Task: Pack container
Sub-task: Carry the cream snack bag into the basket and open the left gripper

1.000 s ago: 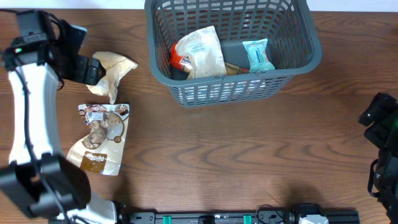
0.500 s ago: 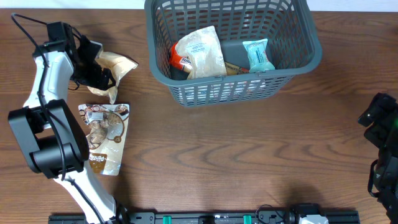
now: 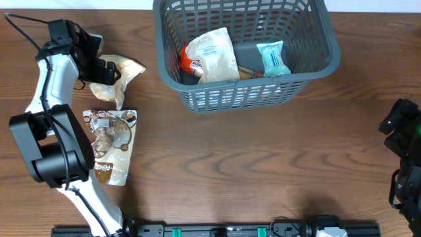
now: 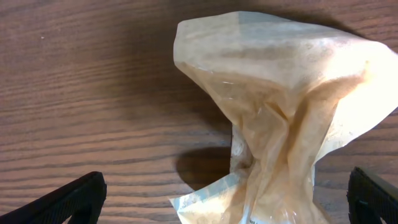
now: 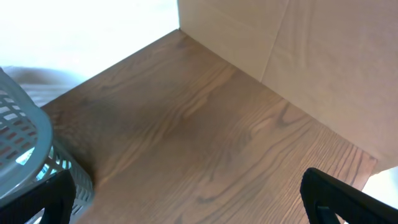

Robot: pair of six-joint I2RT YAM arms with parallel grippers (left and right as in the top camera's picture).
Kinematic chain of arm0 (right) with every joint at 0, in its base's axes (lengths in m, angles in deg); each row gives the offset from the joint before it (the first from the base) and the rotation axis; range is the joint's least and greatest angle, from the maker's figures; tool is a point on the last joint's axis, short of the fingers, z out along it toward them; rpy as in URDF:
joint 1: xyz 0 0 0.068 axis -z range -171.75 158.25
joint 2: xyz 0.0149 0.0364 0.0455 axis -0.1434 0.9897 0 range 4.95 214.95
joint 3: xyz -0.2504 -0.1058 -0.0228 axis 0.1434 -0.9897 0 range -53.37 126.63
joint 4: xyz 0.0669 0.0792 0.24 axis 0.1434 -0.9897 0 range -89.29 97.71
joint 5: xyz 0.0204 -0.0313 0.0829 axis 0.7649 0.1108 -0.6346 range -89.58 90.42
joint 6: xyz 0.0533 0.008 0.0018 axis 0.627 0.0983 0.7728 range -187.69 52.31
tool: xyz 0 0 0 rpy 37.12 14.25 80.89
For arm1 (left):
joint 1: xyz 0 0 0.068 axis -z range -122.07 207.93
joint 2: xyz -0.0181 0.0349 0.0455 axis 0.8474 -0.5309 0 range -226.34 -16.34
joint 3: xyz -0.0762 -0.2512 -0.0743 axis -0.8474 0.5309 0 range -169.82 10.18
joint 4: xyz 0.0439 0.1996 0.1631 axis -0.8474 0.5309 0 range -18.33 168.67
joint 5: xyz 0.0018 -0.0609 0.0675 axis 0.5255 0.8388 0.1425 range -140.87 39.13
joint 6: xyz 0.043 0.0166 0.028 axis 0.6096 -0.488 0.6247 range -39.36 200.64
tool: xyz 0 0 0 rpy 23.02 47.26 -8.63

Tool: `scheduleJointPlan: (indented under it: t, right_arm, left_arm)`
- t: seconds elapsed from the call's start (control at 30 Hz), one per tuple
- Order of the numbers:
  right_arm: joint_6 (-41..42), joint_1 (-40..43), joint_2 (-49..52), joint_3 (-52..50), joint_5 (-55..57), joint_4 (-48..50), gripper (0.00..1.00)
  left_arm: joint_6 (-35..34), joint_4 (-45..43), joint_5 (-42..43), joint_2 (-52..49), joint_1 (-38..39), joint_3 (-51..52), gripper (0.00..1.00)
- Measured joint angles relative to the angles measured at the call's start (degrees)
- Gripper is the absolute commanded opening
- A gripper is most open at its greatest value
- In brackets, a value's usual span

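I would miss the tan bag (image 3: 122, 74) if I closed now, because my left gripper's fingers are above it, so I should lower them before closing on it.
The container, a dark grey slotted basket (image 3: 314, 66), stands at the top centre. It holds a beige packet (image 3: 214, 56), an orange packet (image 3: 190, 64) and a teal packet (image 3: 272, 58). A crumpled tan bag (image 3: 122, 74) lies on the table left of it and fills the left wrist view (image 4: 280, 106). My left gripper (image 3: 100, 70) is at the bag's left side, open, with its fingers (image 4: 227, 202) spread higher up than the bag. My right gripper (image 5: 205, 208) is open and empty at the far right (image 3: 402, 128).
A brown printed pouch (image 3: 108, 145) lies flat below the tan bag. The basket's corner shows in the right wrist view (image 5: 25, 146). A cardboard wall (image 5: 298, 56) stands beyond the table's edge there.
My left arm has come down, still at the left side of the table. Its gripper stays by the tan bag and has moved down and a little sideways. The right arm has not moved.
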Motion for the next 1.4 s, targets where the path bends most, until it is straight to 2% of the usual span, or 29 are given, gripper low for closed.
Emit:
scheduleJointPlan:
  t: [0.57, 0.93, 1.03, 1.1, 1.23, 1.3, 1.33, 1.4]
  right_arm:
    - [0.00, 0.00, 0.00, 0.00, -0.83, -0.94, 0.99]
    - [-0.02, 0.00, 0.00, 0.00, -0.85, -1.73, 0.99]
    - [-0.02, 0.00, 0.00, 0.00, -0.87, -1.75, 0.99]
    - [-0.02, 0.00, 0.00, 0.00, -0.87, -1.75, 0.99]
    - [-0.02, 0.00, 0.00, 0.00, -0.87, -1.77, 0.99]
    - [-0.02, 0.00, 0.00, 0.00, -0.87, -1.77, 0.99]
    - [0.00, 0.00, 0.00, 0.00, -0.87, -1.77, 0.99]
    - [-0.02, 0.00, 0.00, 0.00, -0.87, -1.77, 0.99]
  left_arm:
    - [1.55, -2.08, 1.11, -0.39, 3.69, 0.26, 0.99]
    - [1.55, 0.24, 1.97, -7.63, 3.63, 0.66, 1.00]
    - [1.51, 0.44, 2.05, -7.65, 3.58, 0.63, 0.86]
    - [1.62, 0.66, 2.03, -7.65, 3.58, 0.63, 0.72]
    - [1.46, 0.85, 2.25, -7.69, 3.63, 0.63, 0.28]
    - [1.70, 0.83, 1.95, -7.69, 3.63, 0.63, 0.10]
    - [1.51, 0.79, 1.92, -7.69, 3.63, 0.63, 0.06]
    - [1.75, 0.79, 1.70, -7.69, 3.58, 0.42, 0.06]
